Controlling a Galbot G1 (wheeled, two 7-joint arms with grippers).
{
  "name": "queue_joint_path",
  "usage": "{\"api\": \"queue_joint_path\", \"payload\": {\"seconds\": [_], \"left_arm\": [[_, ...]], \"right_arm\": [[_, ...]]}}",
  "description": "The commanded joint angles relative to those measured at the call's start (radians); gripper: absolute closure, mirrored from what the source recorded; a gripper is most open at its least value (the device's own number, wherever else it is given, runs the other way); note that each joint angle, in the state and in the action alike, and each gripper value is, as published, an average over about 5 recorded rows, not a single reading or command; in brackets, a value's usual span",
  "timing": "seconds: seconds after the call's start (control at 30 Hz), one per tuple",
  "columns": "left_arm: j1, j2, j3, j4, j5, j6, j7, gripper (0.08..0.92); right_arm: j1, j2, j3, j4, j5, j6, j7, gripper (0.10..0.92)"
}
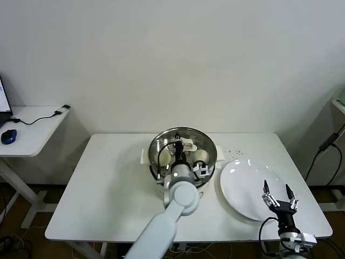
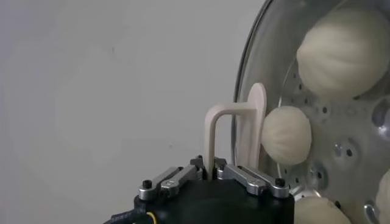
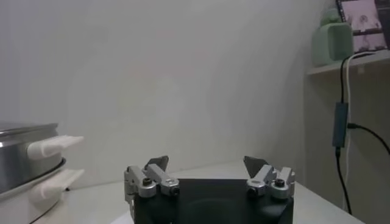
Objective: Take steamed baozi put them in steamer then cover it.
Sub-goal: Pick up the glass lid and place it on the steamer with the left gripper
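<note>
The cover's metal rim sits on the steamer all around, so it is now time for my left gripper to open.
The steamer point(image 1: 209, 160) stands at the middle back of the white table. The cover point(image 1: 200, 136), clear glass with a metal rim, lies over it. My left gripper point(image 1: 182, 147) reaches in from the front and is shut on the cover's white handle point(image 1: 187, 143). In the left wrist view the fingers point(image 2: 244, 175) clamp the handle's leg point(image 2: 211, 137). Four baozi point(image 2: 344, 52) point(image 2: 286, 135) point(image 2: 317, 211) show through the glass on the perforated floor. My right gripper point(image 1: 278, 195) hovers open over the front right of the table and holds nothing point(image 3: 207, 167).
A flat white plate point(image 1: 245, 181) lies right of the steamer, under the right gripper. The steamer's white side handles point(image 3: 55, 146) show in the right wrist view. A side desk point(image 1: 32, 129) with a mouse and cable stands far left.
</note>
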Motion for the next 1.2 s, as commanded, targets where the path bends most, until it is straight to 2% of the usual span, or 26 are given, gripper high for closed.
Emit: {"api": "queue_joint_path", "payload": {"seconds": [0.03,0.5,0.6,1.2], "left_arm": [[0.008,-0.049,-0.001,0.014,-0.045,-0.021,-0.088,0.835],[0.01,-0.049,0.006,-0.014,-0.029,-0.016,-0.066,0.823],[0.013,-0.049,0.01,-0.034,-0.031,-0.017,-0.056,0.761],[0.108,-0.035,0.034,-0.178,-0.017,-0.013,-0.018,0.245]], "right_arm": [[0.0,0.0,-0.001,-0.001,0.0,0.003,0.0,0.203],[0.001,0.0,-0.003,-0.003,-0.001,0.005,-0.001,0.203],[0.002,0.001,-0.005,-0.003,-0.002,0.005,-0.001,0.203],[0.007,0.005,-0.012,-0.007,-0.006,0.005,-0.001,0.203]]}}
